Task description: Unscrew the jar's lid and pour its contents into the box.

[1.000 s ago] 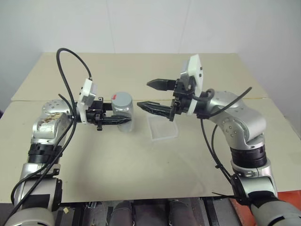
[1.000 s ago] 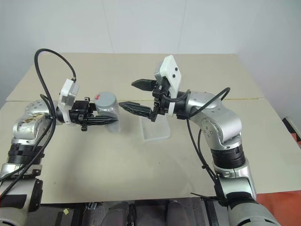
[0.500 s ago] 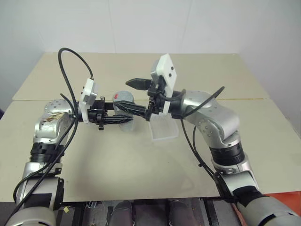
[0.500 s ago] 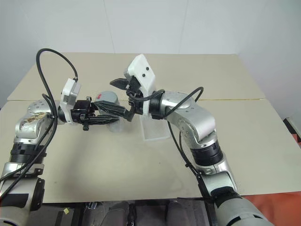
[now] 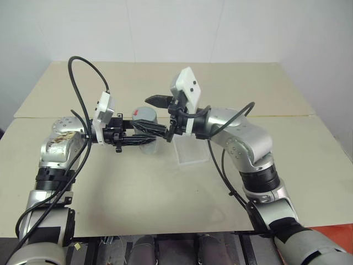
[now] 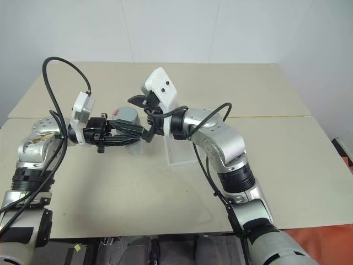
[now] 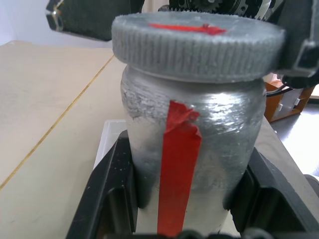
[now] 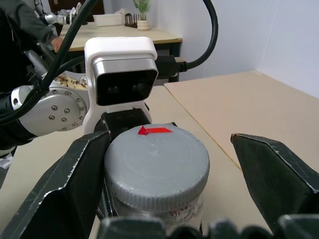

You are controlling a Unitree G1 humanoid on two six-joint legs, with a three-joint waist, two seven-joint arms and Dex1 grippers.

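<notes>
The right gripper's fingers reach forward on both sides of the grey lid. The right gripper should close on the lid now.
My left gripper is shut on the jar, a silvery cylinder with a red vertical stripe, and holds it upright above the table. The grey lid with a red mark sits screwed on top. My right gripper reaches in from the right and stands open, one finger on each side of the lid with a gap only to the back one. The clear box lies on the table just right of the jar, under my right wrist. The contents are hidden behind the jar's wall.
The beige table has a seam running across behind the arms, and its front edge is close to me. Black cables loop above both arms. A second table with a plant stands in the background of the right wrist view.
My right gripper has swung left from over the box to the jar, and its open fingers now straddle the lid. The left gripper and jar have stayed put.
</notes>
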